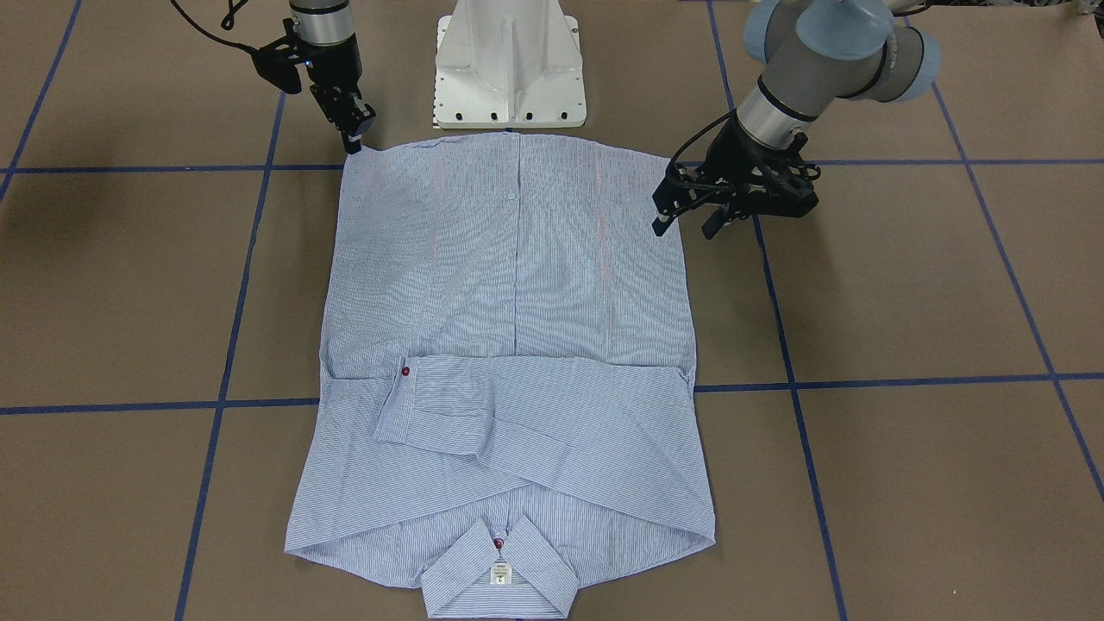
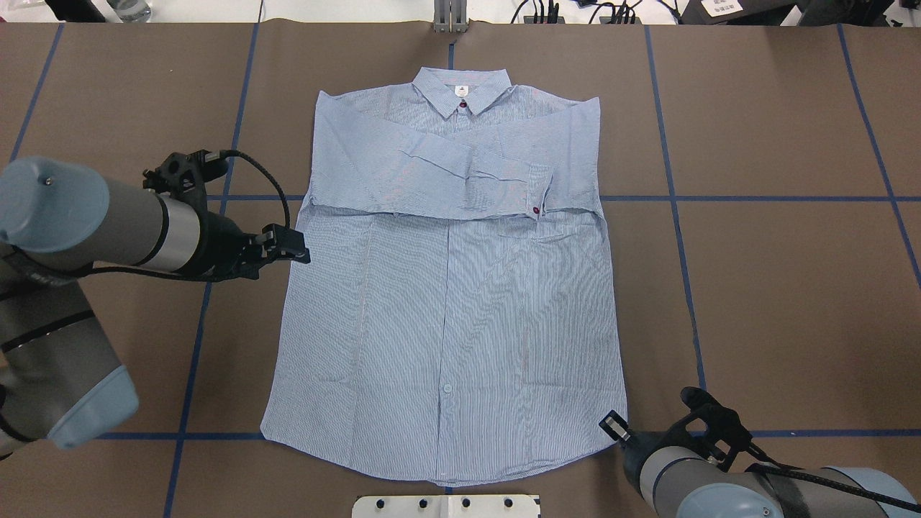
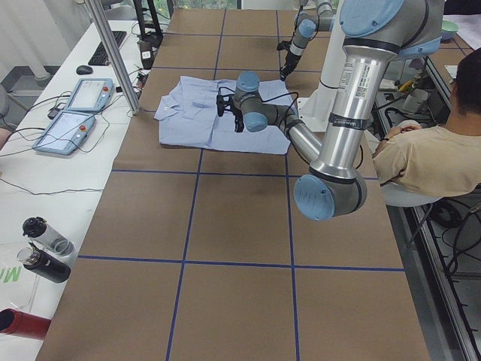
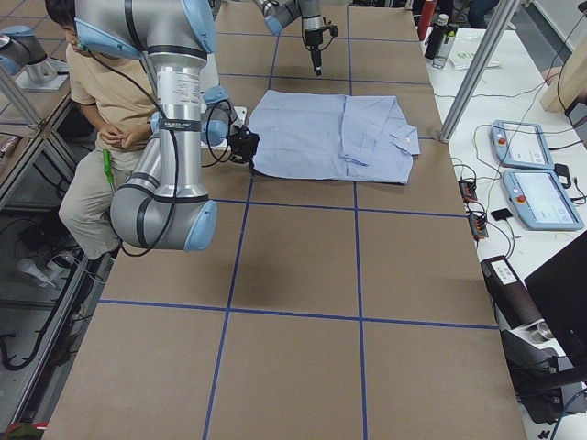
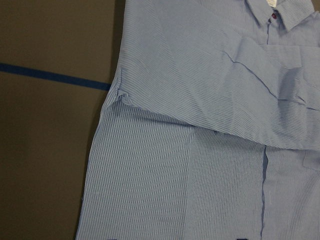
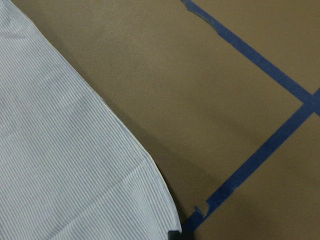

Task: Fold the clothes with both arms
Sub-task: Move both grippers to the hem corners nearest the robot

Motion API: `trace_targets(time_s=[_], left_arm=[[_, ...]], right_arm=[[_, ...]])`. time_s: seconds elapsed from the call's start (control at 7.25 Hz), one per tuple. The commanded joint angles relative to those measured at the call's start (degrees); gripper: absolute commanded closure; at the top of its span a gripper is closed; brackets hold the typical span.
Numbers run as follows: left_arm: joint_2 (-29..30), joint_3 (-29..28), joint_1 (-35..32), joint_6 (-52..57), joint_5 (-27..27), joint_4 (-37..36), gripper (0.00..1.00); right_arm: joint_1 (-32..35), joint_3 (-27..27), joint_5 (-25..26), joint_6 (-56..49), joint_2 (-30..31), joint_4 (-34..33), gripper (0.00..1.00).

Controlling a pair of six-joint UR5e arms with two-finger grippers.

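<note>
The shirt's lower half needs to be folded over the shirt's folded sleeves, so my left gripper will next grab its hem corner (image 1: pixel 668 162).
The light blue striped shirt (image 2: pixel 446 288) lies flat and front up on the brown table, collar (image 2: pixel 462 90) at the far side. Both sleeves are folded across the chest (image 1: pixel 483 405). My left gripper (image 2: pixel 295 248) is open and empty, just off the shirt's side edge below the sleeve fold; it also shows in the front view (image 1: pixel 686 228). My right gripper (image 1: pixel 354 142) looks shut, its tip at the near hem corner (image 2: pixel 620 424). I cannot tell whether it pinches the cloth. The right wrist view shows that hem corner (image 6: pixel 150 200).
The white pedestal base (image 1: pixel 509 69) stands just behind the hem. Blue tape lines (image 2: pixel 755 198) cross the table. A seated operator (image 3: pixel 428 158) is beside the robot. Control tablets (image 3: pixel 83 98) and bottles (image 3: pixel 45 248) lie on the side bench.
</note>
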State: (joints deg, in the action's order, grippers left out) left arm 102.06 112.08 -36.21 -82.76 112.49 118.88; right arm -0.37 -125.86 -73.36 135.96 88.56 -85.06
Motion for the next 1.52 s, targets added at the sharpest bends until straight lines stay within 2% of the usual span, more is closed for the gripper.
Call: trace_targets(time_s=[0.0,0.14,0.28,0.41,0.69,0.97,1.38], left_arm=[[-5.6,3.8,8.7,-10.5,-6.5,0.6,0.00],[-6.1,4.0,12.6,-12.8,-7.6,0.6,0.01],[-7.8,3.9,17.4,-15.8,-13.2,0.5,0.08],[-8.8,3.7,18.4,-16.7,-13.3,0.5,0.16],[-8.9,2.1,21.6,-21.7,-13.4,0.5,0.27],[-9.1,2.0,21.7,-21.8,-13.3,0.1,0.32],[-11.5,2.7,21.8,-21.9,-13.0,0.1,0.33]], right_arm=[[0.3,-0.1,-0.1,-0.1,0.0,0.0,1.00],[0.4,-0.1,-0.1,-0.1,0.1,0.0,1.00],[0.3,-0.1,-0.1,-0.1,0.3,0.0,1.00],[0.3,0.0,-0.1,-0.1,0.4,0.0,1.00],[0.3,0.0,-0.2,-0.1,0.3,0.0,1.00],[0.3,-0.1,-0.2,-0.1,0.3,0.0,1.00],[0.2,-0.1,-0.2,0.0,0.2,0.0,1.00]])
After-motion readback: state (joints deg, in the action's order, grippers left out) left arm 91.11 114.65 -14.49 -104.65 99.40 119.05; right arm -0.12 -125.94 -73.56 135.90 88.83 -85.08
